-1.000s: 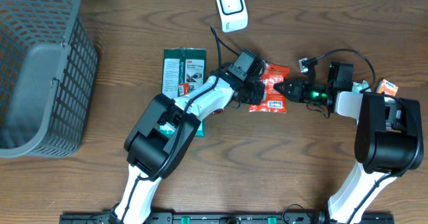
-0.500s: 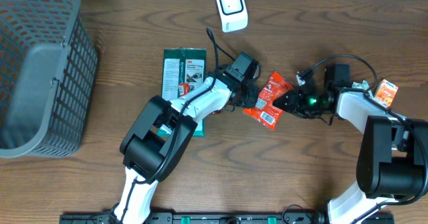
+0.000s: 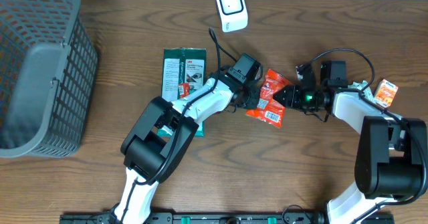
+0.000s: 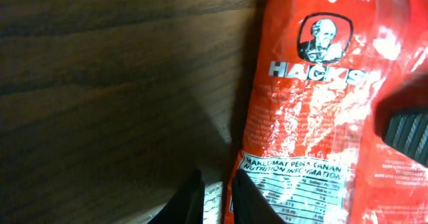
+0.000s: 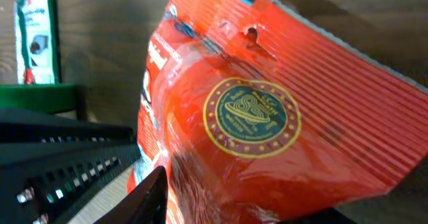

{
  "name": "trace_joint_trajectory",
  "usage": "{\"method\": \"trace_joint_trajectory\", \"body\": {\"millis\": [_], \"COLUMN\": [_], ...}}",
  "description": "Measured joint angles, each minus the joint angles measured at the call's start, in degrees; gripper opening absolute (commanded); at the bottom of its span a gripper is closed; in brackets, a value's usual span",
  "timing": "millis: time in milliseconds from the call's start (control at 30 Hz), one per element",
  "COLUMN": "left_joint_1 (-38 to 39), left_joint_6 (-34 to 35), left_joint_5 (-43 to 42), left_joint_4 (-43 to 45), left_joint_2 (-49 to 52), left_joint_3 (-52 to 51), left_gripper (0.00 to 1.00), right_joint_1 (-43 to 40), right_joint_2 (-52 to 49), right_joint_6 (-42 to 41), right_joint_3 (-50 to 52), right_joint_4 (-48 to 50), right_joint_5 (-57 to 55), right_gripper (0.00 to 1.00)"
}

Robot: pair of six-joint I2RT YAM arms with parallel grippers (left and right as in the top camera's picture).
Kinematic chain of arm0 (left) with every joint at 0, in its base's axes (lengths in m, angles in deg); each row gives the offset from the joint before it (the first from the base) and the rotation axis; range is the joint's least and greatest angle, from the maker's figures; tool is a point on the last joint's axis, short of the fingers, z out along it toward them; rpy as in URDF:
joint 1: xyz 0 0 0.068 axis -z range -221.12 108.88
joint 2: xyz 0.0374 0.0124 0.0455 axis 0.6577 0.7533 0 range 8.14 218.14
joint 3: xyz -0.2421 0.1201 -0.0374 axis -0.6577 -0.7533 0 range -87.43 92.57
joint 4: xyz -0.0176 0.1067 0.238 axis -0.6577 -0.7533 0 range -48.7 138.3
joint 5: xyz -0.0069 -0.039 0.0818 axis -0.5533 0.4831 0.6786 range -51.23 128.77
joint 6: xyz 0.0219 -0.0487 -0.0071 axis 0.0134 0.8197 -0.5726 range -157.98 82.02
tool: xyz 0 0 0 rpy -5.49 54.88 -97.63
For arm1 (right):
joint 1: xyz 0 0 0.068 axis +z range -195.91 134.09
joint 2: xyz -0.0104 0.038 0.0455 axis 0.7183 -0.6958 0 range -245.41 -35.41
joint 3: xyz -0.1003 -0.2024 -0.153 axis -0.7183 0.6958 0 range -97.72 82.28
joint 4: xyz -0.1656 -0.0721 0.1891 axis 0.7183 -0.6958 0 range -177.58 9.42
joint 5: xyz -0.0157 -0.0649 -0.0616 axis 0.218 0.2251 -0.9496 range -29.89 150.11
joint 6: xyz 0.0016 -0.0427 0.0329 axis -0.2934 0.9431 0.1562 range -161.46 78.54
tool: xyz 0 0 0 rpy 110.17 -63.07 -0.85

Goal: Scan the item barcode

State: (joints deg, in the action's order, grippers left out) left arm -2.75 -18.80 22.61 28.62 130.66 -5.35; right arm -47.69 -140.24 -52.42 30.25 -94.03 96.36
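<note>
The robot should next use its right gripper to grab the red snack bag (image 3: 269, 98) by the side opposite the left gripper, so the bag's white printed patch stays free to scan.
The item is a red snack bag (image 3: 269, 98) lying tilted at the table's middle, between my two grippers. A white printed patch (image 3: 273, 116) shows at its near end. My left gripper (image 3: 252, 94) is opening on the bag's left edge. In the left wrist view the two black fingertips (image 4: 249, 196) are parting at the edge of the bag (image 4: 314, 103) beside its nutrition panel. My right gripper (image 3: 286, 95) stands open at the bag's right side, with the bulging bag (image 5: 267, 110) between its spread fingers (image 5: 152, 196). A white scanner (image 3: 231, 9) stands at the back edge.
A green packet (image 3: 184, 70) lies left of my left arm. A grey mesh basket (image 3: 40, 70) fills the far left. A small orange packet (image 3: 386, 88) sits just behind the right forearm. A black cable (image 3: 338, 52) loops over the right wrist.
The bag has turned from flat and square to tilted, its near end swung left. My right gripper's jaws have spread apart on it; the left is letting go.
</note>
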Motion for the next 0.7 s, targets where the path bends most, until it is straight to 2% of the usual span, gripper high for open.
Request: {"method": "trace_joint_trajectory", "body": {"millis": [100,133,233,333,433,500,533,700], "left_joint_1": [0.00,0.00,0.00,0.00,0.00,-0.11,-0.20,-1.73], "left_joint_6": [0.00,0.00,-0.11,-0.20,-0.22,-0.22,-0.22,-0.83], "left_joint_5": [0.00,-0.02,-0.02,0.00,0.00,0.04,0.09,0.07], "left_joint_4": [0.00,-0.02,-0.02,-0.02,-0.07,-0.35,-0.48,-1.99], "left_joint_2": [0.00,0.00,0.00,0.00,-0.15,-0.72,-1.25,-8.07], "left_joint_3": [0.00,0.00,0.00,0.00,-0.02,-0.37,-0.70,-1.55], "left_gripper": [0.17,0.17,0.17,0.17,0.17,0.17,0.22,0.26], "right_joint_1": [0.00,0.00,0.00,0.00,0.00,0.00,0.00,0.00], "right_joint_2": [0.00,0.00,0.00,0.00,0.00,0.02,0.11,3.45], "right_joint_6": [0.02,0.11,0.00,-0.15,0.48,1.14,1.31,2.71], "right_joint_3": [0.68,0.79,0.94,0.98,0.98,0.98,0.98,1.27], "right_joint_4": [1.16,1.20,1.36,1.57,1.75,1.90,1.95,0.04], "right_joint_5": [0.98,1.25,1.75,2.58,2.99,3.85,4.11,3.58], "right_gripper": [0.35,0.27,0.15,0.11,0.01,0.01,0.01,0.01]}}
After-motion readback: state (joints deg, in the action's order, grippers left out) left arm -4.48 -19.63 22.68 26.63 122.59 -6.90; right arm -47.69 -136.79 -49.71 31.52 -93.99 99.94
